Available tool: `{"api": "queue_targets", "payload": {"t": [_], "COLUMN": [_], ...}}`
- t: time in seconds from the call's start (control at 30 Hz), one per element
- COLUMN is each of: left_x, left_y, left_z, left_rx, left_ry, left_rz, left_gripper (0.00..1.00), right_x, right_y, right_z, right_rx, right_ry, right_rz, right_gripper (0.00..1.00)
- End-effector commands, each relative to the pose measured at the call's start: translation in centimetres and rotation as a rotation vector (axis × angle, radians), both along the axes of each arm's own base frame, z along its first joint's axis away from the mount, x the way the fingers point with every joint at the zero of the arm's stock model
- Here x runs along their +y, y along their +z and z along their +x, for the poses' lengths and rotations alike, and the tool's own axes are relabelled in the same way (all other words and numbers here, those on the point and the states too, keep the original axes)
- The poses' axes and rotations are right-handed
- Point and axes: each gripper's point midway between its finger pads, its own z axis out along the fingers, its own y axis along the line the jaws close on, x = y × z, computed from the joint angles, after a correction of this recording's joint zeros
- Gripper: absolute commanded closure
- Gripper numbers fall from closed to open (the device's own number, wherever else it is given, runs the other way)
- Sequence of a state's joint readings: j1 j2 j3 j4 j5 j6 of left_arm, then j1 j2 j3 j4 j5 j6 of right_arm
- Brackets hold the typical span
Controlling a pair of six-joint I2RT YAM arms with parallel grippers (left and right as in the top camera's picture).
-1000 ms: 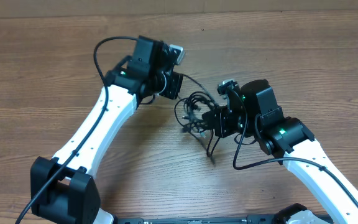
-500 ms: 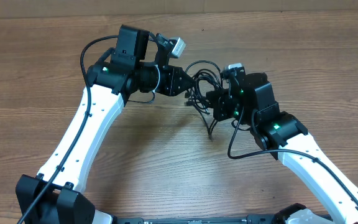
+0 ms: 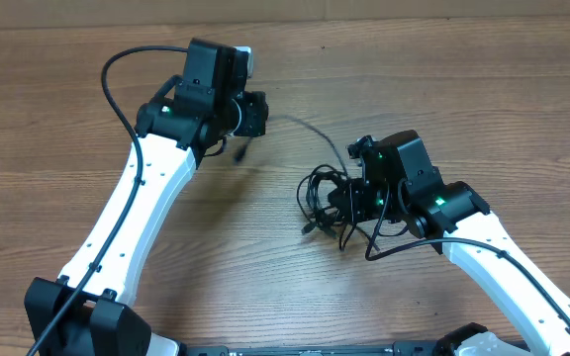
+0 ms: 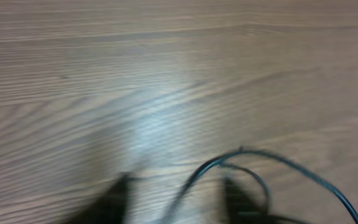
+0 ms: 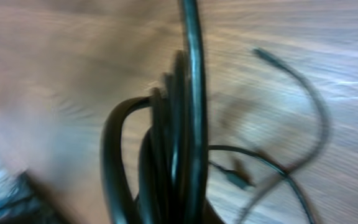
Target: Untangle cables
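Note:
My left gripper grabs the cables by the side of the bunched loops next, since the loops hang together in one bunch, and a single strand caught there will lift the rest along with it.
The cables (image 3: 323, 196) form a small black tangle held above the wooden table, right at the tip of my right gripper (image 3: 350, 200). In the right wrist view thick black loops of the cables (image 5: 185, 124) fill the middle and run down into my right gripper (image 5: 179, 216), which is shut on them; its fingers are hidden. One thin strand (image 3: 317, 134) trails blurred from the tangle toward my left gripper (image 3: 253, 113). My left gripper (image 4: 176, 202) stands open, its dark fingers (image 4: 118, 199) apart, with a strand (image 4: 241, 152) curving loosely between them.
The wooden table (image 3: 463, 89) stretches around both arms. A thick black wire (image 3: 127, 69) loops off the left arm. A loose strand with a small plug (image 5: 238, 180) hangs above the wood past the held loops. Both wrist views are motion-blurred.
The left gripper has opened and let go of the strand, drawing back to the left. The right gripper has carried the tangle down and toward the near side.

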State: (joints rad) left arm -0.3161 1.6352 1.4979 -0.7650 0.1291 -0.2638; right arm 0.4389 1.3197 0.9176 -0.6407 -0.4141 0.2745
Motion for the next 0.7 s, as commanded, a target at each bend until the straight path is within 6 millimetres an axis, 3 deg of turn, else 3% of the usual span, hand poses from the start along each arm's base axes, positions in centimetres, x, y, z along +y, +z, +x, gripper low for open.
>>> {"api": "queue_targets", "payload": {"t": [0.0, 0.23, 0.4, 0.57, 0.67], "left_x": [0.8, -2.7, -2.9, -2.5, -1.7], "left_y": [-1.0, -1.6, -1.9, -2.4, -3.4], "left_z": [0.5, -2.4, -3.2, -4.0, -5.8], "left_rx": [0.037, 0.176, 0.214, 0.252, 0.352], "left_ry": [0.052, -0.096, -0.108, -0.097, -0.058], "left_rz": [0.022, -0.15, -0.164, -0.145, -0.123], "left_gripper": [0.0, 0.0, 0.0, 0.0, 0.0], "right_x": [2.3, 3.5, 3.9, 1.3, -0.5], "right_y": [1.6, 3.0, 3.8, 1.7, 0.3], "right_z": [-2.2, -2.2, -1.2, 1.2, 1.4], "right_rx": [0.075, 0.06, 0.015, -0.045, -0.035], "right_ry": [0.107, 0.153, 0.137, -0.008, -0.073], "right_rz": [0.16, 0.244, 0.271, 0.092, -0.012], "right_gripper": [0.87, 0.8, 0.81, 0.81, 0.76]}}
